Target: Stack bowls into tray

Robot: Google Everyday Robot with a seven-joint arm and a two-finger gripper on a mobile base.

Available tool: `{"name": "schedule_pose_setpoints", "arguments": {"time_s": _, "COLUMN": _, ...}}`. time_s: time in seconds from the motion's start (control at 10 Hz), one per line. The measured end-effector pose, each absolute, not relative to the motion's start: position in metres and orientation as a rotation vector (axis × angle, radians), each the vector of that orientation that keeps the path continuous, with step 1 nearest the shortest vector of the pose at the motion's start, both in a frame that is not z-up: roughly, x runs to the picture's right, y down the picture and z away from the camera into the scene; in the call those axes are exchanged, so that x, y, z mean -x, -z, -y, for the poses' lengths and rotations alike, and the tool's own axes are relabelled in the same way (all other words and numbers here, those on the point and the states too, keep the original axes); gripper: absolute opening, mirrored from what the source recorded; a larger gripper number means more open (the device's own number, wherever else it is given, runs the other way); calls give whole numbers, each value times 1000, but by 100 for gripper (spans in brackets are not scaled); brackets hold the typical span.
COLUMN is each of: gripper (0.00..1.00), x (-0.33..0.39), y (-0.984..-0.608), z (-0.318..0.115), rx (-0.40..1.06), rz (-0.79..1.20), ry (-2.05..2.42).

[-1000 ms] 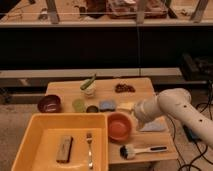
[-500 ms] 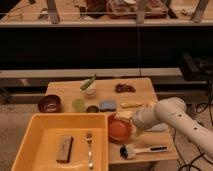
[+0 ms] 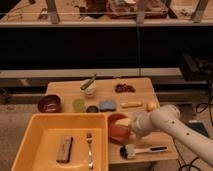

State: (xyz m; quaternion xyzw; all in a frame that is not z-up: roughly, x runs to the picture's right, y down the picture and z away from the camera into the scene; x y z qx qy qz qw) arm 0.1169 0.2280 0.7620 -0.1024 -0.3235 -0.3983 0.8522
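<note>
I should grab the orange-red bowl by its rim (image 3: 128, 121) with my gripper, to stack it into the dark maroon bowl (image 3: 49, 104).
The orange-red bowl (image 3: 116, 128) sits on the wooden table just right of the yellow tray (image 3: 35, 131). The dark maroon bowl (image 3: 49, 104) stands at the table's left edge, behind the tray's far left corner. My gripper (image 3: 128, 127), on the white arm reaching in from the right, is at the orange-red bowl's right rim, lying over that side of it. Its jaws stand open. The bowl rests on the table. Inside the tray lie a brown block (image 3: 65, 148) and a fork (image 3: 90, 150).
Behind the tray stand a small green cup (image 3: 78, 105), a dark round lid (image 3: 92, 108) and a blue sponge (image 3: 107, 105). Farther back is a white cup with a green item (image 3: 89, 88). A dish brush (image 3: 140, 150) lies near the front right edge.
The arm has moved down, bringing the gripper from above the orange-red bowl's right rim onto it. The bowls and tray have not moved.
</note>
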Motion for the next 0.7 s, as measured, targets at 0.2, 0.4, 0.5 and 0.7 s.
{"name": "schedule_pose_setpoints", "arguments": {"time_s": 0.2, "gripper": 80, "x": -118, "y": -777, "z": -233, "rx": 243, "rz": 645, "ry": 820}}
{"name": "schedule_pose_setpoints", "arguments": {"time_s": 0.4, "gripper": 67, "x": -118, "y": -795, "z": -228, "rx": 256, "rz": 613, "ry": 807}}
{"name": "schedule_pose_setpoints", "arguments": {"time_s": 0.5, "gripper": 58, "x": -117, "y": -802, "z": -223, "rx": 260, "rz": 600, "ry": 803}}
{"name": "schedule_pose_setpoints", "arguments": {"time_s": 0.7, "gripper": 38, "x": -124, "y": -816, "z": -219, "rx": 278, "rz": 573, "ry": 755}}
